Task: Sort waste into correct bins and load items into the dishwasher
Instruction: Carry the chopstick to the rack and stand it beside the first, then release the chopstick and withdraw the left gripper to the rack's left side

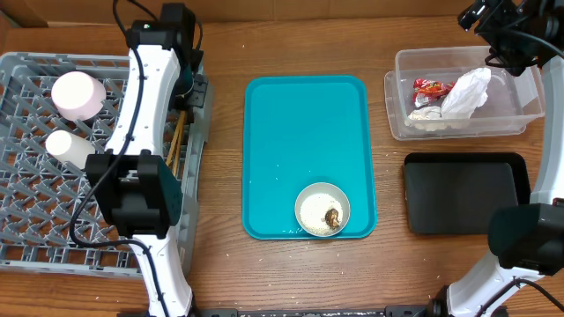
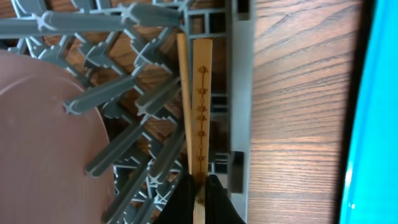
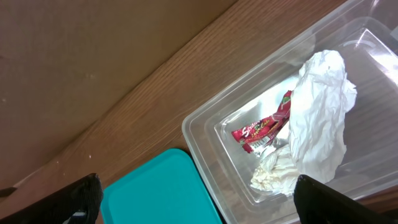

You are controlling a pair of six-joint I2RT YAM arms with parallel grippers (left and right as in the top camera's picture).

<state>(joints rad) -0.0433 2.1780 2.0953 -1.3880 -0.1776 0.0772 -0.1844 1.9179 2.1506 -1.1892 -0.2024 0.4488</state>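
Observation:
My left gripper will release the wooden chopsticks, as they lie inside the gap along the rack's side.
The grey dish rack fills the left side. A pale pink dish and a small white cup sit in it. My left gripper is shut on one of the wooden chopsticks, which lie inside the rack along its right wall. A white bowl with rice and a brown lump stands on the teal tray. The clear tub holds a red wrapper and white napkin; both show in the right wrist view. My right gripper is open, high above the tub's left end.
A flat black tray lies in front of the clear tub at the right. A large pink plate stands in the rack beside the chopsticks. Bare wood table lies between rack, teal tray and tub.

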